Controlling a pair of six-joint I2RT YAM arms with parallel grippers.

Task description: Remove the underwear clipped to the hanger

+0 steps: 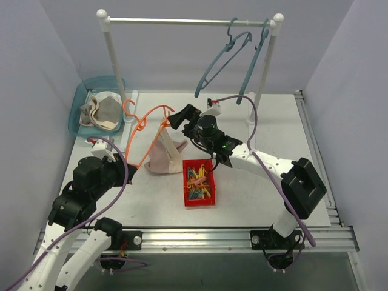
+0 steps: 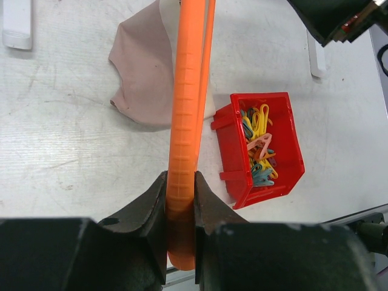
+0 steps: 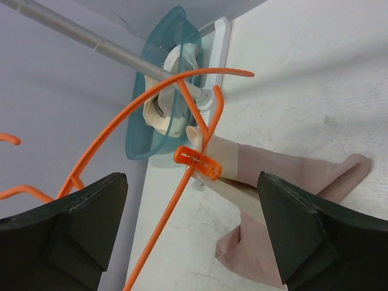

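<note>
I should next pinch the orange clip (image 1: 165, 123) across its two handle ends with my right gripper. This will open the clip and let me remove the underwear (image 1: 162, 159).
The orange hanger (image 1: 148, 115) is tilted over the table. My left gripper (image 1: 126, 167) is shut on its lower end, and the left wrist view shows the orange bar (image 2: 185, 121) pinched between the jaws (image 2: 180, 200). The pinkish-tan underwear (image 1: 162, 159) hangs from it and lies partly on the table (image 2: 142, 73). An orange clip (image 3: 197, 160) pins its cream band to the hanger wire (image 3: 121, 115). My right gripper (image 1: 180, 116) is open and empty. Its jaws stand wide on either side of the clip (image 3: 193, 182), apart from it. The underwear (image 3: 291, 176) lies behind them.
A red bin (image 1: 185, 182) of coloured clips sits right of the underwear and also shows in the left wrist view (image 2: 233, 157). A teal basket (image 1: 79, 103) with cream cloths (image 1: 100, 112) is at the back left. A white rack (image 1: 188, 22) holds two teal hangers (image 1: 221, 60).
</note>
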